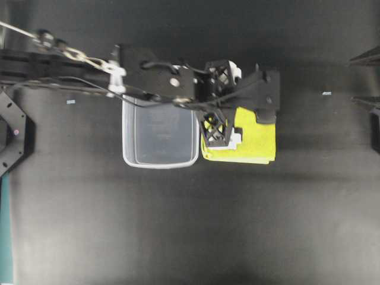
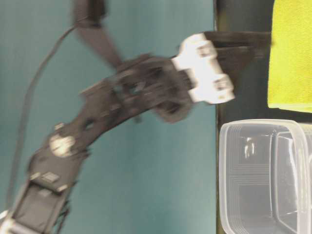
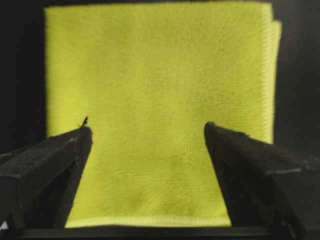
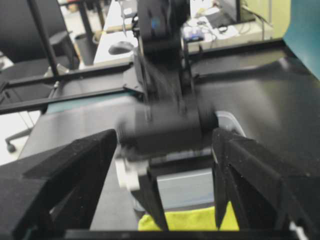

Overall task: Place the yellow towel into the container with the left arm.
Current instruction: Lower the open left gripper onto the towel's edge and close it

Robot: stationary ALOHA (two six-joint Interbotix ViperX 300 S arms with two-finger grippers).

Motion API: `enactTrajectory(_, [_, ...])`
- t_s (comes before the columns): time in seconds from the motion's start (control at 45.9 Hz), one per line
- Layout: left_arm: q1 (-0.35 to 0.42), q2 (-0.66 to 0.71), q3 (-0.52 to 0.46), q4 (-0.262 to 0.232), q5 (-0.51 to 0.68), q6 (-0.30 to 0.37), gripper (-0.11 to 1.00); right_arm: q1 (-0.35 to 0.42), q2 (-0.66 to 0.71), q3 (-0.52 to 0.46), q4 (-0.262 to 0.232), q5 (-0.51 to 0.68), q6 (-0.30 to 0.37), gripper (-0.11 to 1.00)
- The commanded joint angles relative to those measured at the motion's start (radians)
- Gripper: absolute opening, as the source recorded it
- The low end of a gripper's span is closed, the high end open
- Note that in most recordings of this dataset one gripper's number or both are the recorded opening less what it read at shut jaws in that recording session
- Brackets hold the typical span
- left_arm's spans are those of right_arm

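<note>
The left gripper should next take hold of the yellow towel by a bunched fold of its cloth (image 3: 147,165).
The yellow towel (image 1: 252,142) lies folded flat on the black table, just right of the container (image 1: 159,135), a clear tub that holds nothing. My left gripper (image 1: 221,104) hangs over the towel's left part and points down. In the left wrist view the towel (image 3: 160,90) fills the frame, and the left gripper (image 3: 147,131) is open above it with nothing between the jaws. The right gripper (image 4: 165,137) is open and empty at the far right edge of the overhead view (image 1: 364,80). From there it looks at the left arm (image 4: 165,125), the towel (image 4: 200,221) and the tub (image 4: 185,189).
The left arm (image 1: 71,59) reaches in from the left across the tub's far rim. The table-level view shows the tub (image 2: 265,175) beside the towel (image 2: 291,53), with the blurred left gripper (image 2: 234,48) by the towel. A teal backdrop stands behind.
</note>
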Motion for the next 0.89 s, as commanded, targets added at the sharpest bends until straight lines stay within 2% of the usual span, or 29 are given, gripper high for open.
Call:
enactTrajectory(0.0, [-0.009, 0.044, -0.025, 0.003, 0.0, 0.006, 0.91, -0.003, 0.006, -0.008, 0.003, -0.011, 0.002, 0.75])
enactTrajectory(0.283, [-0.028, 0.126, -0.04, 0.003, -0.002, 0.002, 0.91, -0.003, 0.005, -0.008, 0.006, -0.012, 0.003, 0.75])
enactTrajectory(0.371, [-0.035, 0.124, -0.032, 0.003, 0.002, -0.002, 0.86, -0.003, 0.003, -0.008, 0.006, -0.014, 0.003, 0.75])
enactTrajectory(0.436, [-0.044, 0.123, -0.025, 0.003, 0.006, -0.011, 0.78, -0.003, 0.003, -0.008, 0.006, -0.015, 0.003, 0.75])
enactTrajectory(0.632, [-0.069, 0.121, -0.021, 0.003, 0.038, -0.023, 0.24, -0.006, 0.003, -0.002, 0.006, -0.012, 0.002, 0.75])
enactTrajectory(0.698, [-0.069, 0.11, -0.026, 0.003, 0.055, -0.023, 0.1, -0.006, 0.003, 0.003, 0.006, -0.012, 0.002, 0.75])
enactTrajectory(0.872, [-0.064, 0.037, -0.043, 0.003, 0.078, -0.017, 0.07, -0.008, -0.005, 0.005, 0.006, -0.02, 0.002, 0.75])
